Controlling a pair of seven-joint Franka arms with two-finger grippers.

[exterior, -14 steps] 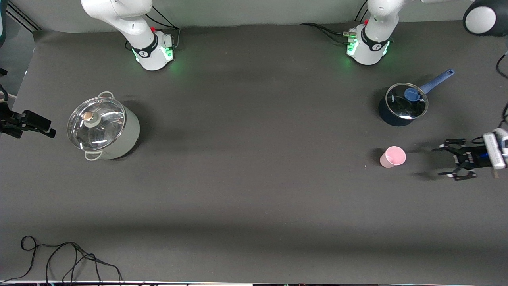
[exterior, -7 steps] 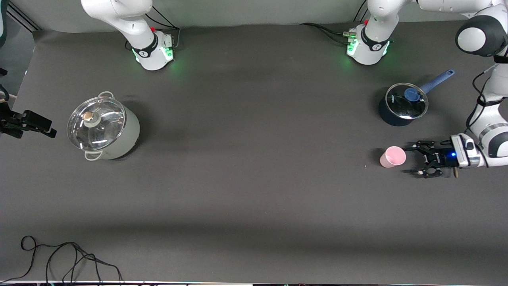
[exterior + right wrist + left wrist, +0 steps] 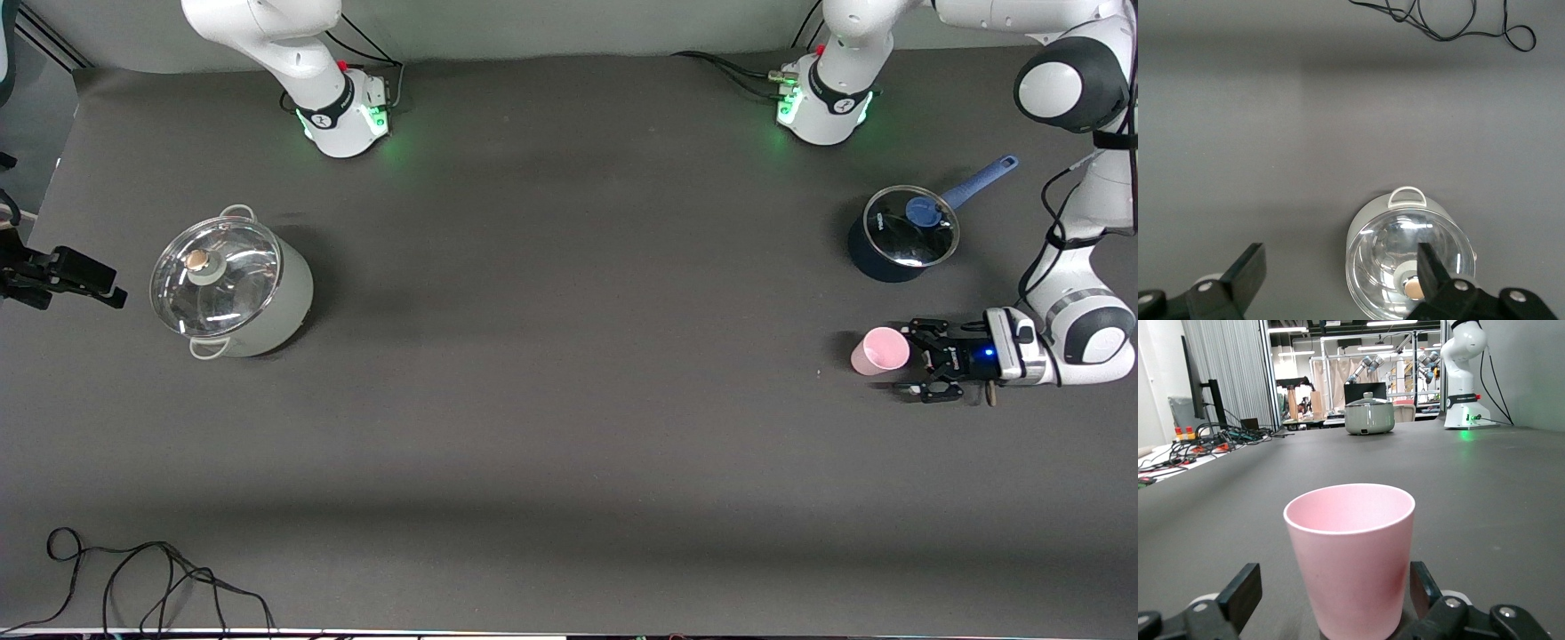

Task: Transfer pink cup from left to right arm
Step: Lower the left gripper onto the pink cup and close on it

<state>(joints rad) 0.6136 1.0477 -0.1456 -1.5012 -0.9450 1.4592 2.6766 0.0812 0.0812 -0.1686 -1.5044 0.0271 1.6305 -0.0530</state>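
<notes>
My left gripper's fingers reach only the pink cup's near side, so it is too early to close. The left gripper moves farther toward the cup next, then closes.
The pink cup (image 3: 880, 350) stands upright on the dark table at the left arm's end; in the left wrist view it (image 3: 1350, 560) fills the middle. My left gripper (image 3: 916, 360) is low at the table, open, with the cup's base between its fingers (image 3: 1245, 590). There is a gap on each side, and I see no contact. My right gripper (image 3: 107, 292) hangs open and empty high above the right arm's end, beside the grey pot (image 3: 1408, 260), and waits.
A grey pot with a glass lid (image 3: 231, 284) stands at the right arm's end. A blue saucepan with a glass lid (image 3: 898, 240) stands farther from the front camera than the cup. A black cable (image 3: 160, 578) lies by the table's near edge.
My left gripper has moved in along the table toward the cup, and its open fingers now flank the cup. The cup and the right arm have not moved.
</notes>
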